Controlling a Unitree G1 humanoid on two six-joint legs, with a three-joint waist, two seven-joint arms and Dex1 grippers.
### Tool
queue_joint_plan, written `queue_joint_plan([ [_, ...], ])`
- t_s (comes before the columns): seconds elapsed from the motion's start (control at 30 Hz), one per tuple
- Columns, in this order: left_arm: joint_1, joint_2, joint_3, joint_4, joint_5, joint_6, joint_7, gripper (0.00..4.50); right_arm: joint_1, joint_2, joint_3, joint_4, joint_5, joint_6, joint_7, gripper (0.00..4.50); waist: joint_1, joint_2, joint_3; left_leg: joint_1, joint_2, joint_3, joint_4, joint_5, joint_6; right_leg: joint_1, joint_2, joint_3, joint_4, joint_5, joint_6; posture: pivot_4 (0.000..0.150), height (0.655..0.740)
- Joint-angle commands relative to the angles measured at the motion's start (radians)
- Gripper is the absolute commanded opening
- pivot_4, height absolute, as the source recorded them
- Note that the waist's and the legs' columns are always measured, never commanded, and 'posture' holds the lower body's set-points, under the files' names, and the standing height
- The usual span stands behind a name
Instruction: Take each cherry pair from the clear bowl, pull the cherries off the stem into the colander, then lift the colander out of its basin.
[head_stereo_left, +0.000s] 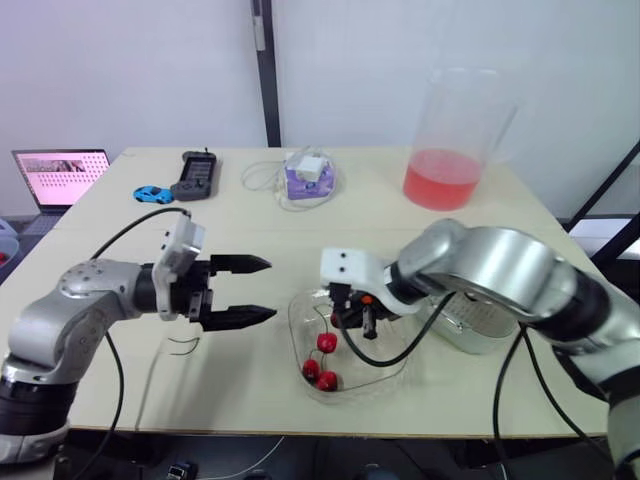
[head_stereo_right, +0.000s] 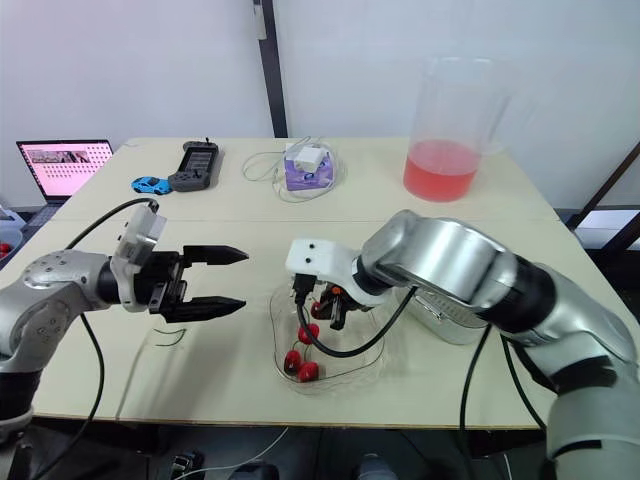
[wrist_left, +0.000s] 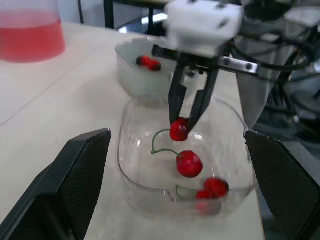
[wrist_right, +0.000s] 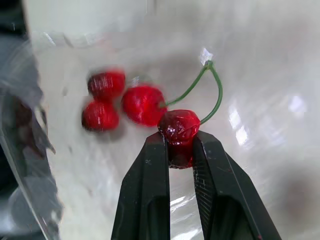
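Note:
My left gripper reaches the green stem and grabs its joined end (wrist_left: 153, 151) next, which sticks out, since my right gripper's fingers crowd the stem's cherry end.
The clear bowl (head_stereo_left: 390, 372) sits at the table's front middle with several red cherries (head_stereo_left: 322, 372) in it. My right gripper (wrist_right: 179, 145) reaches down into the bowl and is shut on one cherry (wrist_right: 179, 126) of a pair. Its green stem (wrist_right: 210, 85) loops to the second cherry (wrist_right: 142, 104) lying beside it. Another pair (wrist_left: 209, 187) rests at the bowl's near side. My left gripper (head_stereo_left: 270, 289) hovers open just left of the bowl, holding nothing. The colander in its basin (head_stereo_left: 472, 325) stands right of the bowl, behind my right arm, with cherries (wrist_left: 148, 62) in it.
A tall pitcher of pink liquid (head_stereo_left: 452, 150) stands at the back right. A purple box with a white cable (head_stereo_left: 305, 175), a black remote (head_stereo_left: 195, 175) and a blue toy car (head_stereo_left: 152, 193) lie along the back. A laptop (head_stereo_left: 60, 175) sits far left. A loose stem (head_stereo_left: 183, 345) lies below my left gripper.

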Motion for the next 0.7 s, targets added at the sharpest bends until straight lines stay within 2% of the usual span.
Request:
queue_joint_plan([
  [0.03,-0.057,-0.033,0.033,0.015,-0.061,0.034,0.046,4.5,0.129,0.001,-0.204,-0.092,-0.068,-0.242,-0.047,0.38,0.0,0.0,0.0,0.0,0.0,0.0,0.0,0.0,0.0,0.001,0.0,0.0,0.0,0.0,0.0,0.15,0.7332],
  [0.17,-0.133,-0.074,0.057,0.086,-0.096,0.052,0.075,4.5,0.278,0.093,-0.397,-0.137,-0.069,-0.352,-0.146,0.38,-0.002,-0.001,0.0,0.0,0.0,0.0,0.001,0.0,0.0,0.0,0.0,0.0,0.001,0.0,0.0,0.15,0.7332],
  [0.23,-0.165,-0.093,0.061,0.115,-0.103,0.053,0.09,4.5,0.33,0.135,-0.436,-0.147,-0.093,-0.401,-0.189,0.38,-0.002,-0.001,0.0,0.0,0.0,-0.001,0.001,0.0,0.0,0.0,0.0,0.0,0.001,0.0,0.0,0.15,0.7332],
  [0.4,-0.248,-0.175,0.06,0.17,-0.099,0.039,0.159,4.5,0.451,0.248,-0.404,-0.139,-0.294,-0.597,-0.363,0.38,0.0,-0.001,0.0,0.0,0.0,0.0,0.001,0.0,0.0,0.001,0.0,0.0,0.001,0.0,0.0,0.15,0.7332],
  [0.5,-0.267,-0.219,0.057,0.171,-0.084,0.016,0.195,4.5,0.5,0.327,-0.421,-0.137,-0.327,-0.645,-0.423,0.38,-0.001,-0.001,0.0,0.0,0.0,0.0,0.001,0.001,-0.001,0.001,0.0,0.0,0.001,0.0,0.0,0.15,0.7332],
  [0.6,-0.29,-0.295,0.05,0.151,-0.108,0.02,0.255,4.5,0.586,0.472,-0.447,-0.15,-0.349,-0.708,-0.544,0.38,0.0,-0.002,-0.001,0.001,0.0,-0.001,0.0,0.002,-0.003,0.001,0.0,0.0,0.001,0.0,0.0,0.15,0.7332],
  [0.7,-0.307,-0.329,0.052,0.156,-0.11,0.028,0.282,4.5,0.619,0.522,-0.441,-0.145,-0.397,-0.761,-0.576,0.38,-0.001,-0.002,-0.001,0.0,0.0,-0.001,0.0,0.002,-0.003,0.001,0.0,0.0,0.001,0.0,0.0,0.15,0.7332],
])
